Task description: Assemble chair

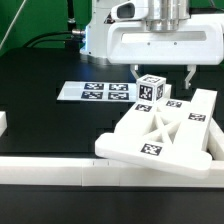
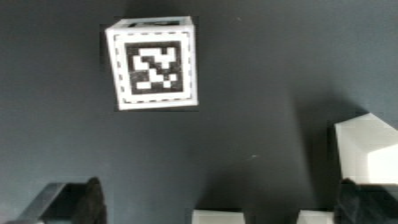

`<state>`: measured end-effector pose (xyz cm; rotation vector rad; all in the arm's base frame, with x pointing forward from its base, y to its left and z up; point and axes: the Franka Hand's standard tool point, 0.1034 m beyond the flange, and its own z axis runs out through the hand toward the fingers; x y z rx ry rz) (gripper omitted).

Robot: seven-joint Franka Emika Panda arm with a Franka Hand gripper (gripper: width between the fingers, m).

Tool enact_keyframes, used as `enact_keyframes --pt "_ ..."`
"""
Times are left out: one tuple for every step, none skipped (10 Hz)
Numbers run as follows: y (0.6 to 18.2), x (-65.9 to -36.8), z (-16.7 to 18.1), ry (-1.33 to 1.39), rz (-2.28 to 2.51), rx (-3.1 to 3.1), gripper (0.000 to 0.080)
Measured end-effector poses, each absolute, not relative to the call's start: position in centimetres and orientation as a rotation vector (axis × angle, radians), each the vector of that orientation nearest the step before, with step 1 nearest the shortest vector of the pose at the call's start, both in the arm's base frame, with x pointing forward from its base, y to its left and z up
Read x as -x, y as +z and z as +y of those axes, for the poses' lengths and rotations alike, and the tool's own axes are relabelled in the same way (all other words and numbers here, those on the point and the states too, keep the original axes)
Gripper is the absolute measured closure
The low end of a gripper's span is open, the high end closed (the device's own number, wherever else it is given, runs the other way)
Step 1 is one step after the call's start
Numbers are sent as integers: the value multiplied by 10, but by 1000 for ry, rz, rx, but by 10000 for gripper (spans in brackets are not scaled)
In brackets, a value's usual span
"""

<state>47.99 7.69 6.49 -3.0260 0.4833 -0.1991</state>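
The robot's fingers are short of the tagged leg block [image 1: 151, 89], with bare tabletop between them, and would miss it if they closed now. The gripper needs to move down about 5 cm before it closes on the block.
The chair's parts lie at the exterior view's right. A small white leg block [image 1: 148, 90] with a black-and-white tag stands on the black table; in the wrist view this leg block [image 2: 151, 65] shows its tagged face. The X-braced frame [image 1: 160, 135] lies flat near the front, with further white chair pieces [image 1: 203, 104] behind it. My gripper [image 1: 164, 74] hangs open above the table, just behind the frame and beside the leg block. Nothing is between its dark fingers [image 2: 71, 202]. The gripper [image 2: 217, 205] touches no part.
The marker board [image 1: 95, 92] lies flat at the exterior view's left of the leg block. A long white rail [image 1: 90, 170] runs along the front edge, with a short white piece [image 1: 3, 122] at the far left. A white part's corner [image 2: 366, 150] lies near one finger.
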Motion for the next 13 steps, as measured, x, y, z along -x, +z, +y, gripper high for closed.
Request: enact_keyframes --pt "63 -479 76 -198 484 3028 151" --pt "56 -476 73 -225 478 3036 151" --pt "43 -467 76 -223 466 3049 151" --pt "31 -461 81 -212 442 3062 151" --pt "27 -460 79 -223 428 3070 151" --pt "22 -459 77 -221 431 3074 151" --pt "19 -457 76 -213 431 3078 151" --pt "18 -456 77 -210 428 3079 151" --pt "17 -455 77 -207 424 3080 151" --pt "16 -455 76 -205 424 3082 151" --pt "16 -455 75 -204 423 3083 151" --pt "16 -455 74 -204 421 3084 259" --pt "16 -455 74 -204 418 3085 395"
